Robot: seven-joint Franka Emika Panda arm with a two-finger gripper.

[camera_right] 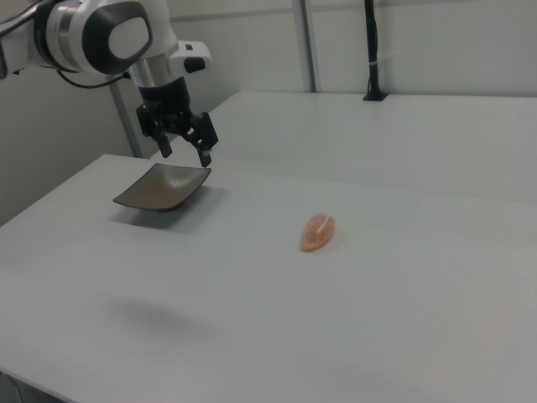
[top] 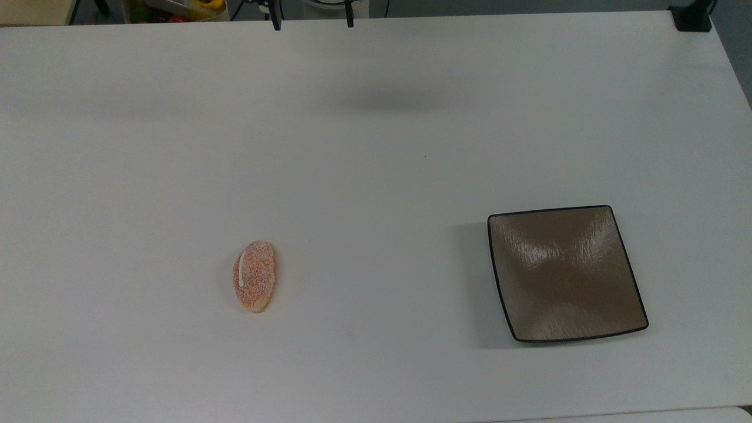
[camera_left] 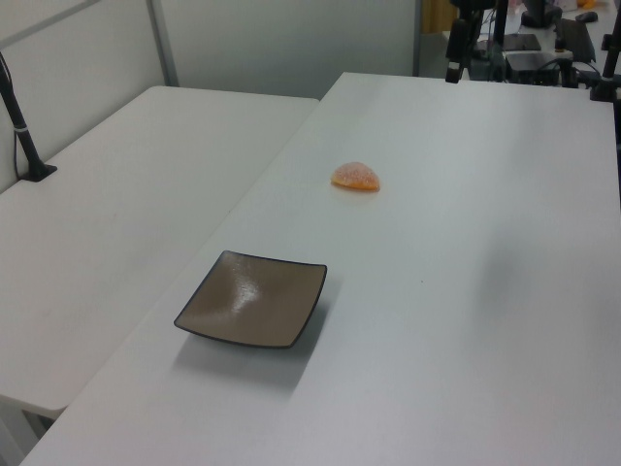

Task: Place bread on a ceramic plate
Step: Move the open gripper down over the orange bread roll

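Note:
Next, my gripper should take hold of the bread by its middle, between the rounded ends, to set it on the ceramic plate.
The bread, a small oval orange-pink roll with a thin white stripe, lies on the white table in the top view's lower left. It also shows as bread and bread. The ceramic plate, square and glossy brown with a dark rim, sits far off at the top view's right, with nothing on it; the same plate is in the side views. My gripper hangs open in the air, well above the table. Its two fingertips poke in at the top view's upper edge, far from both.
A black clamp post stands at the table's far right corner in the top view. A second white table adjoins on the left view's left, with a black post. A bin of colourful items sits beyond the table edge.

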